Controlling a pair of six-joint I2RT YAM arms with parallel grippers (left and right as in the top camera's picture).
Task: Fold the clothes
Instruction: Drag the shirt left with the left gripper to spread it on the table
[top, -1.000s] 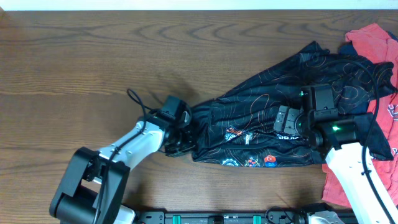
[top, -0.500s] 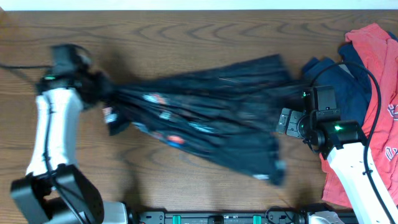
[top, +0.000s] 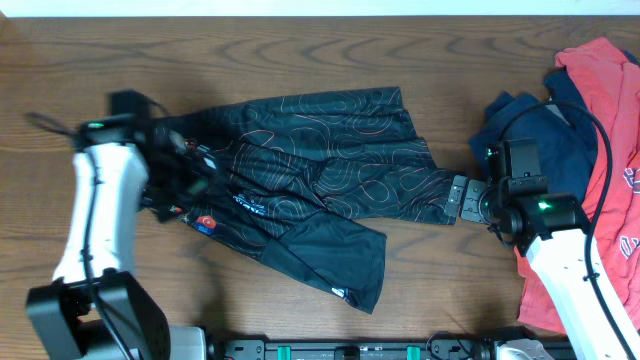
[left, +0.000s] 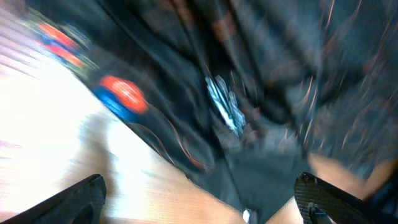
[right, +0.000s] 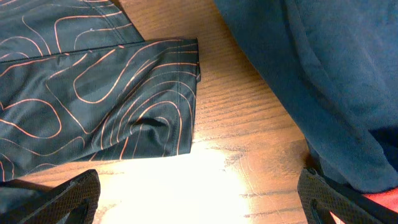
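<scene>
My left gripper grabs the black jersey (top: 320, 170) where the front flap meets the logo edge (top: 264, 254) next, to spread the jersey for folding.
The black jersey (top: 320, 170) with thin orange contour lines lies spread out and rumpled across the middle of the table, one flap reaching toward the front edge. My left gripper (top: 185, 172) hovers over its left end, jaws wide open and holding nothing. The left wrist view is blurred, with the jersey (left: 261, 74) and its logos just past the open left gripper (left: 202, 205). My right gripper (top: 458, 197) stands open at the jersey's right sleeve. In the right wrist view only bare wood lies inside the right gripper (right: 202, 205), with the sleeve (right: 93, 99) ahead to the left.
A navy garment (top: 522, 115) lies bunched at the right, close to my right wrist, also visible as the navy garment (right: 336, 81). A red garment (top: 612, 90) lies heaped along the right edge. Bare wooden table (top: 300, 50) stretches behind the jersey.
My left arm swung the jersey from the right side to the centre-left and then opened, dropping it. The right arm stayed put, open.
</scene>
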